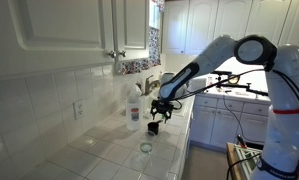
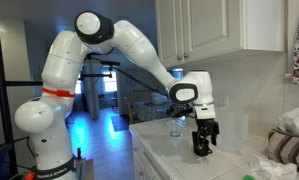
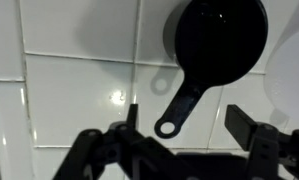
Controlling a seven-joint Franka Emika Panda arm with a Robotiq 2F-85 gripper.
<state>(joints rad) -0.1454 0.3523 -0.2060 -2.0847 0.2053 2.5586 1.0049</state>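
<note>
I should close my gripper on the measuring cup [image 3: 217, 38]. Both fingers reach down to handle depth, on either side of the handle [image 3: 182, 105] next to the ring hole.
A black measuring cup [image 3: 217, 38] lies on the white tiled counter [image 3: 69, 90]. Its handle [image 3: 184, 100] runs down and to the left and ends in a ring hole. In the wrist view my gripper [image 3: 185, 122] hangs straight over that handle, with one finger on each side. The jaws are open and there is a gap between each finger and the handle. Both exterior views show the gripper [image 1: 155, 120] [image 2: 203, 140] pointing down, low over the counter, with the dark cup [image 1: 154, 127] [image 2: 201, 150] right under it.
A white bottle [image 1: 134, 104] stands by the tiled back wall, close to the gripper. A small clear glass [image 1: 146, 147] sits on the counter nearer the front edge. Cabinets hang overhead. Crumpled tissue paper [image 2: 287, 150] lies at the counter's far end.
</note>
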